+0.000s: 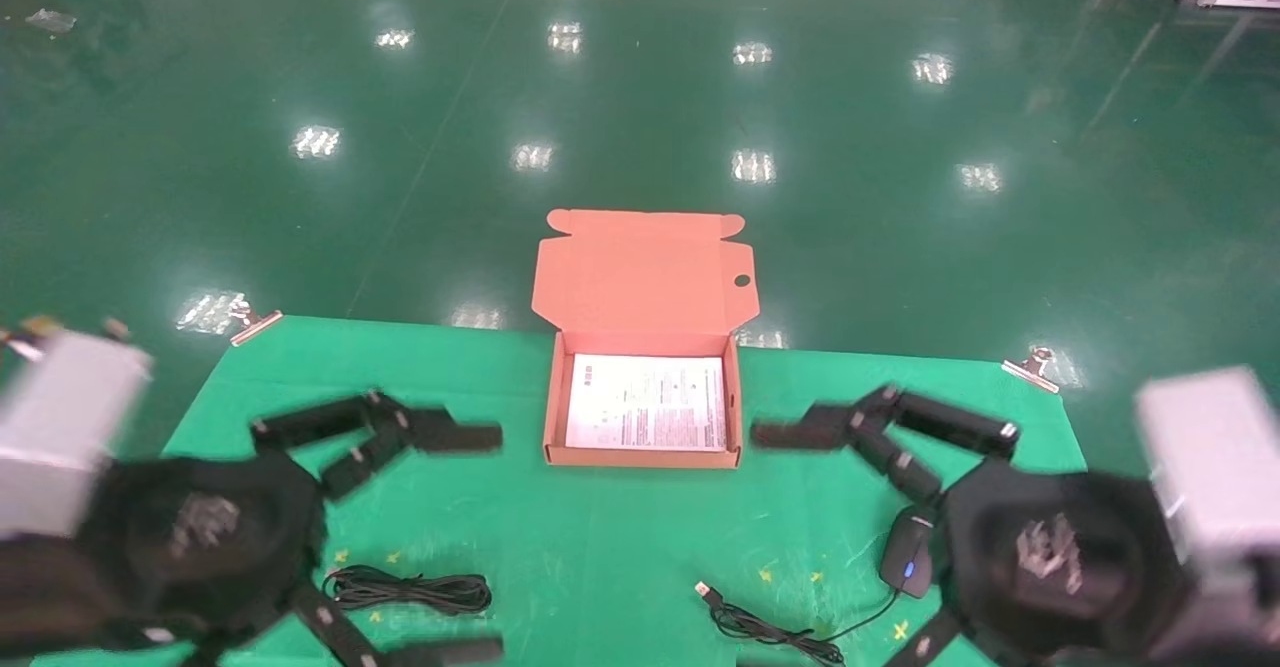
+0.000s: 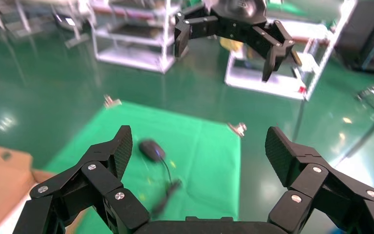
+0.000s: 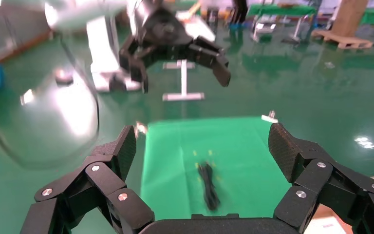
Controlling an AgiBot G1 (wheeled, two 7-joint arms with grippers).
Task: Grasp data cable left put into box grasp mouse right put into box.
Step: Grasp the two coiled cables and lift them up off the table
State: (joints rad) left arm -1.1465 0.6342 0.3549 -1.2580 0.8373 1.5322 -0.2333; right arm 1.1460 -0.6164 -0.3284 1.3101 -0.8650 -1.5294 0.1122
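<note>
The data cable has slack loops at its ends, so my left gripper needs to grab it next by its gathered middle (image 1: 411, 589). Then it can go into the box.
The orange-brown box (image 1: 553, 402) stands open at the table's middle back, lid up, with a white printed sheet inside. The data cable (image 1: 410, 590), a bundle of black loops, lies front left; it also shows in the right wrist view (image 3: 208, 187). The black mouse (image 1: 907, 552) with a blue light lies front right, and its cord runs left to a silver USB plug (image 1: 703, 588); the mouse also shows in the left wrist view (image 2: 151, 148). My left gripper (image 1: 490, 544) hangs open and empty above the cable. My right gripper (image 1: 760, 547) hangs open and empty beside the mouse.
A green cloth (image 1: 600, 547) covers the table, held by metal clips at the back corners (image 1: 255, 324) (image 1: 1030, 367). Shiny green floor lies beyond. Small yellow marks dot the cloth near the cable and the mouse. Shelving racks (image 2: 131, 34) stand far off.
</note>
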